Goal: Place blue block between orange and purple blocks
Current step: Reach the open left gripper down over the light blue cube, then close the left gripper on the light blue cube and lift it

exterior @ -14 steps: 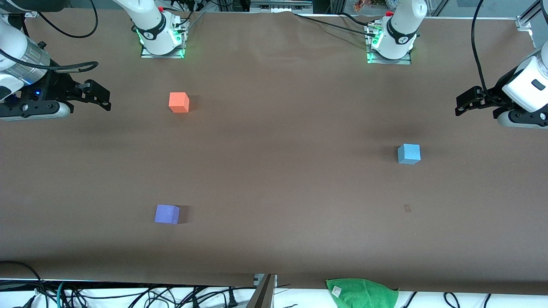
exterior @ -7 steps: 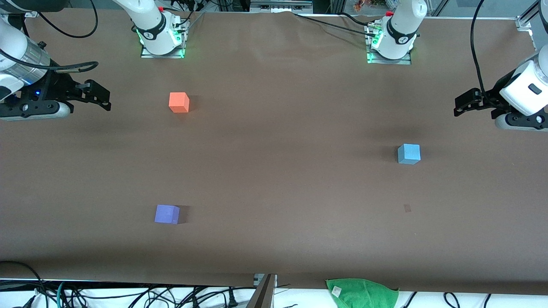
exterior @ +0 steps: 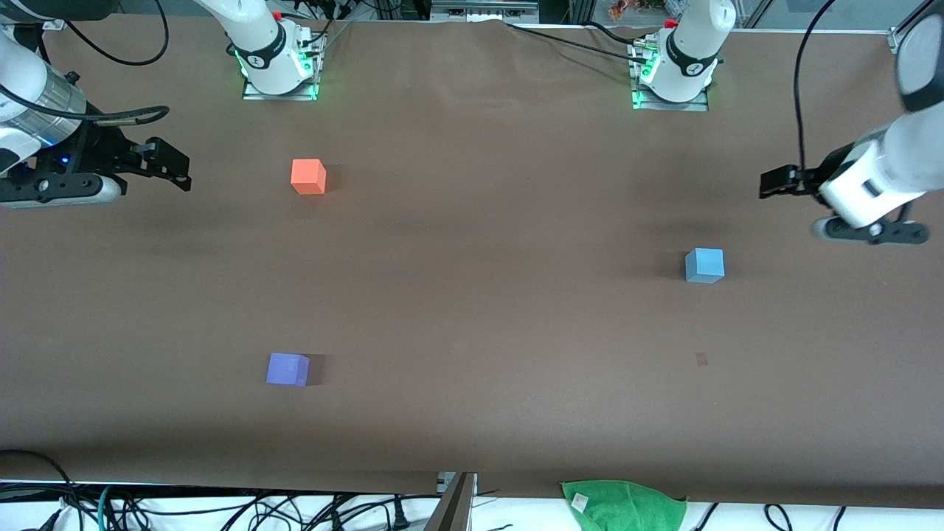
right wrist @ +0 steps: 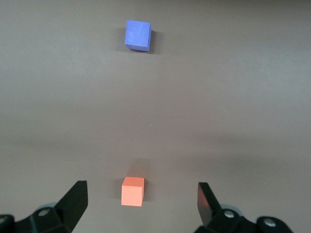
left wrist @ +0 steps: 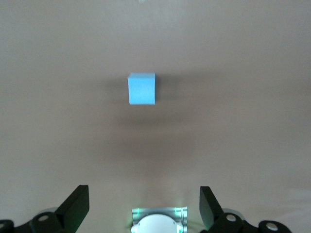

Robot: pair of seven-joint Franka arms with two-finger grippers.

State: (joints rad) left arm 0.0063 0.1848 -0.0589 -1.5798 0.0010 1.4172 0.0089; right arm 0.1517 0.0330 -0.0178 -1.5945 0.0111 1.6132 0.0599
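My left gripper should next grab the blue block by its opposite sides, so that it can set the blue block [exterior: 704,265] down near the middle of the table.
The blue block [exterior: 704,265] sits on the brown table toward the left arm's end; it also shows in the left wrist view [left wrist: 141,89]. The orange block [exterior: 308,177] and the purple block [exterior: 287,369] sit toward the right arm's end, the purple one nearer the front camera and a wide gap between them. Both show in the right wrist view, orange [right wrist: 132,191] and purple [right wrist: 138,35]. My left gripper [exterior: 774,183] is open and empty over the table, apart from the blue block; its wrist view [left wrist: 143,199] shows wide jaws. My right gripper [exterior: 173,168] waits open and empty at the table's end [right wrist: 141,193].
A green cloth [exterior: 623,505] lies at the table's front edge. The arm bases [exterior: 276,66] [exterior: 675,74] stand along the back edge. Cables hang below the front edge. A small dark mark [exterior: 701,359] is on the table.
My left gripper has swung in from the table's end toward the blue block, and its wrist has turned. The right arm and all three blocks have not moved.
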